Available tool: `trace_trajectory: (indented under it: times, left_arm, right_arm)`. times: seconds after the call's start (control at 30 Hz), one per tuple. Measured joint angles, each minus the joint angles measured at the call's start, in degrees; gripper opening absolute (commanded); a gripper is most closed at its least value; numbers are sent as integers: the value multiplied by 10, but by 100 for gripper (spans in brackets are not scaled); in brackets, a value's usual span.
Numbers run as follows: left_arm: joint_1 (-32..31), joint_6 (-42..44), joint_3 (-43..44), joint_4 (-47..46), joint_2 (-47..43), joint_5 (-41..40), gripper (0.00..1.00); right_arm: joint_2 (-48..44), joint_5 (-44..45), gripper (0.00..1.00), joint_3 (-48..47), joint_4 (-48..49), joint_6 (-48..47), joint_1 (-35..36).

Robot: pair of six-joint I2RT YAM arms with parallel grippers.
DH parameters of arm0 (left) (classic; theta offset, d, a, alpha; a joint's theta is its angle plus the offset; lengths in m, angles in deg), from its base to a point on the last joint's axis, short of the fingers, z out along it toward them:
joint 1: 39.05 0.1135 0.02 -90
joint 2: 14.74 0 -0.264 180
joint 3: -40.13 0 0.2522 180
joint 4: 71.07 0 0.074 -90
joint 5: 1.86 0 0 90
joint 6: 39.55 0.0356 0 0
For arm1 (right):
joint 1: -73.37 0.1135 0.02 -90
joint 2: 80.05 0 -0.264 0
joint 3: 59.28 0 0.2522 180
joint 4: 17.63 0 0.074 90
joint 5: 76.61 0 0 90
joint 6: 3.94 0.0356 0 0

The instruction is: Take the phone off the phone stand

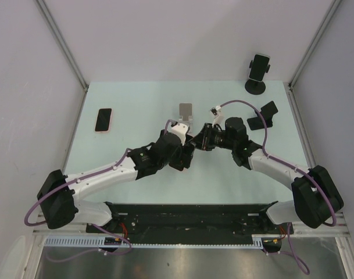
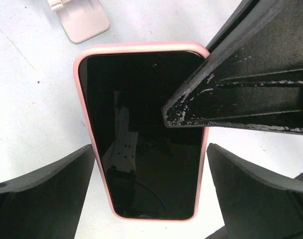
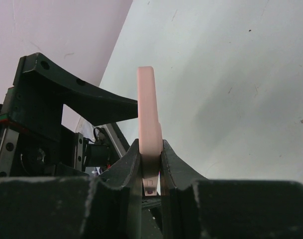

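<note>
My left gripper closes on the phone's lower half (image 2: 151,158) next, since my fingers are level with the pink sides in the left wrist view.
A phone in a pink case with a black screen (image 2: 141,134) hangs in the air off the small pink-grey phone stand (image 1: 186,111), which shows empty at the top of the left wrist view (image 2: 81,20). My right gripper (image 3: 151,149) is shut on the phone's thin pink edge (image 3: 147,109); one of its fingers (image 2: 231,94) crosses the screen's upper right. My left gripper (image 2: 151,149) is open, its fingers on either side of the phone's lower half, the right one apart from the case. In the top view both grippers meet at mid-table (image 1: 197,141), hiding the phone.
A second phone (image 1: 103,120) lies flat at the left of the table. A black stand holding a phone (image 1: 258,71) stands at the back right, and another black stand (image 1: 264,116) sits close behind the right arm. Grey walls enclose the table.
</note>
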Motion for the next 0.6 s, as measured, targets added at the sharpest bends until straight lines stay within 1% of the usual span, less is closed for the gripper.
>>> trace_trajectory:
  times: [0.1,0.2,0.23,0.3,0.33,0.4,0.43,0.47,0.5,0.53,0.57,0.6]
  left_arm:
    - [0,3,0,0,5,-8,95]
    - [0,5,0,0,9,-9,84]
    - [0,4,0,0,10,-9,76]
    - [0,3,0,1,10,-9,66]
    - [0,3,0,1,10,-8,56]
    - [0,4,0,2,10,-9,46]
    - [0,4,0,2,10,-9,39]
    - [0,4,0,2,10,-9,35]
    - [0,4,0,3,9,-9,32]
    - [0,4,0,3,8,-9,27]
    - [0,5,0,5,7,-9,26]
    - [0,6,0,7,5,-9,24]
  right_arm:
    - [0,0,0,0,3,3,2]
    - [0,0,0,0,5,4,4]
    - [0,0,0,0,5,4,5]
    - [1,0,0,0,5,4,5]
    - [1,0,0,0,6,4,5]
    - [1,0,0,0,7,4,5]
    - [1,0,4,0,8,4,5]
    - [1,0,9,0,8,4,5]
    - [1,0,24,0,8,5,5]
    - [1,0,33,0,9,5,5]
    - [1,-1,42,0,9,7,5]
    - [1,-2,54,0,11,10,5]
